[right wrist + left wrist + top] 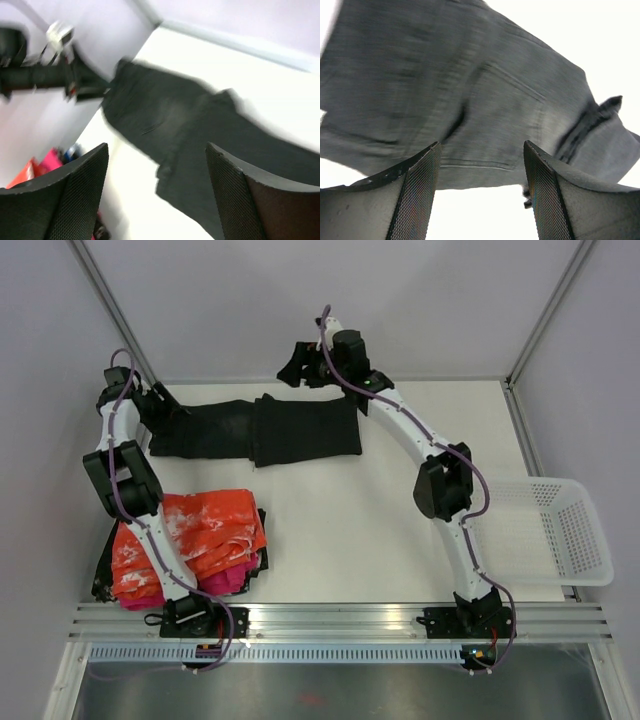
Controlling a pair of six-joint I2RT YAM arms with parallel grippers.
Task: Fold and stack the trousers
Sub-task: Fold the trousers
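Observation:
The black trousers (260, 430) have an end edge nearer the basket, which my right gripper needs to grab next to help fold the trousers shorter.
The black trousers (260, 430) lie flat near the table's far edge, with the legs folded back over the waist part. They fill the left wrist view (470, 90) and show blurred in the right wrist view (200, 140). My left gripper (160, 408) is open and empty, just above the trousers' left end. My right gripper (297, 365) is open and empty, raised behind the trousers' far edge.
A folded orange-and-white garment (195, 535) lies on a magenta-pink one (225, 580) at the front left, by the left arm's base. A white basket (545, 530) stands at the right edge. Grey walls close in the table's far side.

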